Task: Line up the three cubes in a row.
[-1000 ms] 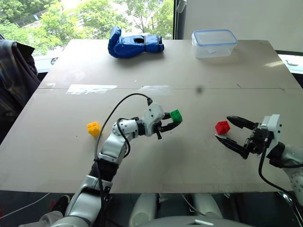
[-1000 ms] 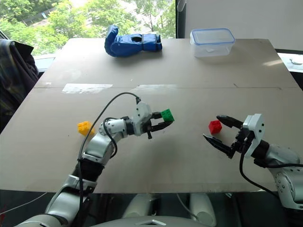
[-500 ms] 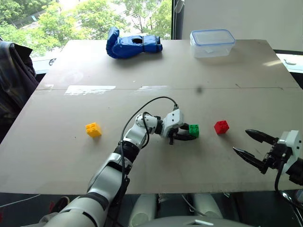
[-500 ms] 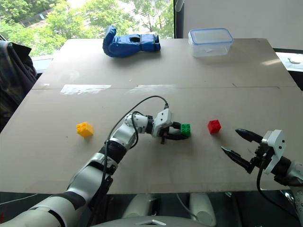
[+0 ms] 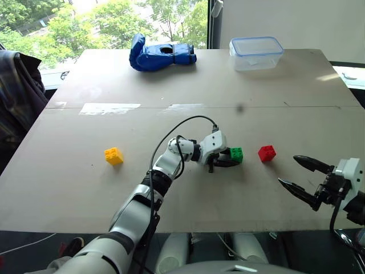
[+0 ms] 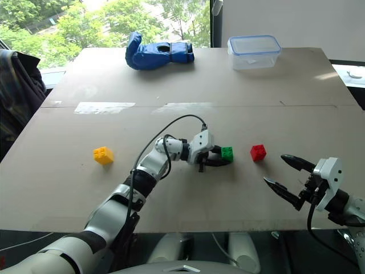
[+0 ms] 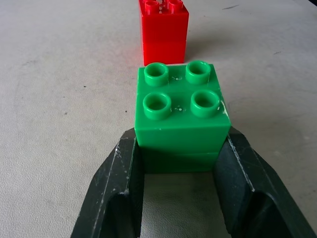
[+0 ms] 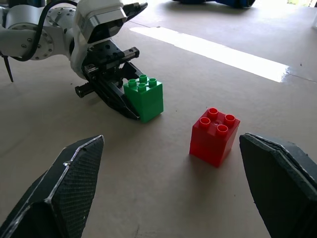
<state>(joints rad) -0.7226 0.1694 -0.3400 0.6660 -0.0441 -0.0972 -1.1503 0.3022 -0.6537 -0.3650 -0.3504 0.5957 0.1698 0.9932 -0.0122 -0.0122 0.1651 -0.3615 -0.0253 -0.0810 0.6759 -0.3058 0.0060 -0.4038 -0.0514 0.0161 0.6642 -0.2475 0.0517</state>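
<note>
The green cube would stay on the tabletop near the red cube, because the green cube's lower edge is resting there. My left gripper should open now.
The green cube rests on the table with my left gripper shut on it; in the left wrist view its black fingers clamp both sides of the green cube. The red cube stands a short gap to the right of the green one, also in the left wrist view as red cube. Far to the left lies the yellow cube, alone. My right gripper hovers open near the table's front right, apart from the red cube.
A blue glove and a clear lidded box sit at the table's far edge. A strip of tape marks the table seam on the left. A dark garment hangs beyond the left edge.
My left gripper carried the green cube rightward and down onto the table beside the red cube. My right gripper drew back from the red cube toward the front right, staying open.
</note>
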